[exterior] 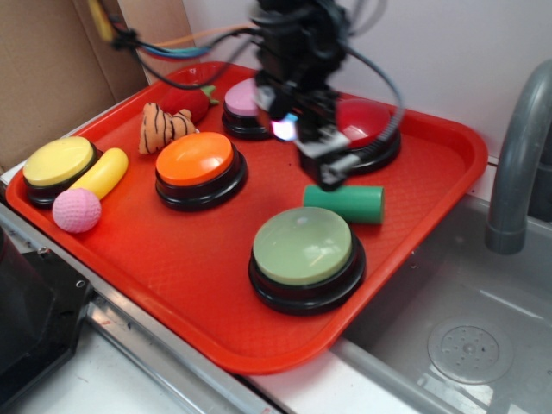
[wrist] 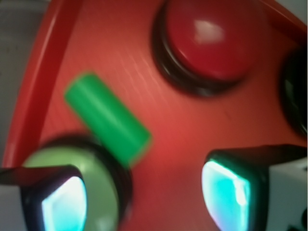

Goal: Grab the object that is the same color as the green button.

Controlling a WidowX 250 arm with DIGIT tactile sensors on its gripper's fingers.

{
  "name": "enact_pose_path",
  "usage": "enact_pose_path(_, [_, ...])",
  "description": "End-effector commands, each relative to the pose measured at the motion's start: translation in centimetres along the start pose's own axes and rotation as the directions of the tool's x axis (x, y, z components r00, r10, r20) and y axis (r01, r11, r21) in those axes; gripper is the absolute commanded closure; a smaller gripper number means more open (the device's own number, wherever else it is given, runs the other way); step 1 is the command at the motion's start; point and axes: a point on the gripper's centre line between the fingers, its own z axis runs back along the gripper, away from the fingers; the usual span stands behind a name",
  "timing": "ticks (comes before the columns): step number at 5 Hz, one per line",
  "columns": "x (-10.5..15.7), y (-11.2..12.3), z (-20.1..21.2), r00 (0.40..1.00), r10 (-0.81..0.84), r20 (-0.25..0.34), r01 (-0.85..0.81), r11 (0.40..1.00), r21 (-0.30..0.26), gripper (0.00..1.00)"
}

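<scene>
My gripper should move about 5 cm down and about 2 cm across toward the cylinder, before closing on the green cylinder (exterior: pixel 344 203). The cylinder lies ahead of my gripper's fingers, so closing now would miss it.
The green cylinder (exterior: pixel 344 203) lies on its side on the red tray (exterior: pixel 198 276), between the pale green domed button (exterior: pixel 305 255) and the red button (exterior: pixel 362 125). My gripper (exterior: pixel 332 168) hangs just above and left of the cylinder, open and empty. In the wrist view the cylinder (wrist: pixel 108 118) lies diagonally, ahead of and left of the gap between my gripper (wrist: pixel 147 195) fingers. The pale green button (wrist: pixel 96 178) sits under the left finger. The red button (wrist: pixel 207 41) is ahead at the top.
On the tray also stand an orange button (exterior: pixel 197 164), a yellow button (exterior: pixel 59 166), a pink button (exterior: pixel 243 103), a yellow banana-like toy (exterior: pixel 105 172), a pink ball (exterior: pixel 76 210), a striped plush toy (exterior: pixel 164 127) and a red pepper toy (exterior: pixel 191 101). A grey faucet (exterior: pixel 517 155) rises over the sink at right.
</scene>
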Motion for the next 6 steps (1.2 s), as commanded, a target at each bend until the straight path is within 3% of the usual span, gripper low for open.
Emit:
enact_pose_path(1, [3.1, -1.8, -1.2, 0.996, 0.012, 0.090, -0.009, 0.999, -0.032, 0.00])
enact_pose_path(3, [2.9, -2.1, -3.1, 0.998, 0.017, 0.060, -0.016, 1.000, -0.022, 0.00])
enact_pose_path(4, [2.3, -2.0, -3.7, 0.996, 0.055, 0.074, -0.053, 0.998, -0.027, 0.40])
enact_pose_path(5, [1.9, -1.8, -3.7, 0.995, 0.056, 0.079, -0.054, 0.998, -0.038, 1.00])
enact_pose_path(6, [1.6, -1.6, -3.2, 0.998, 0.043, 0.048, -0.043, 0.999, 0.004, 1.00])
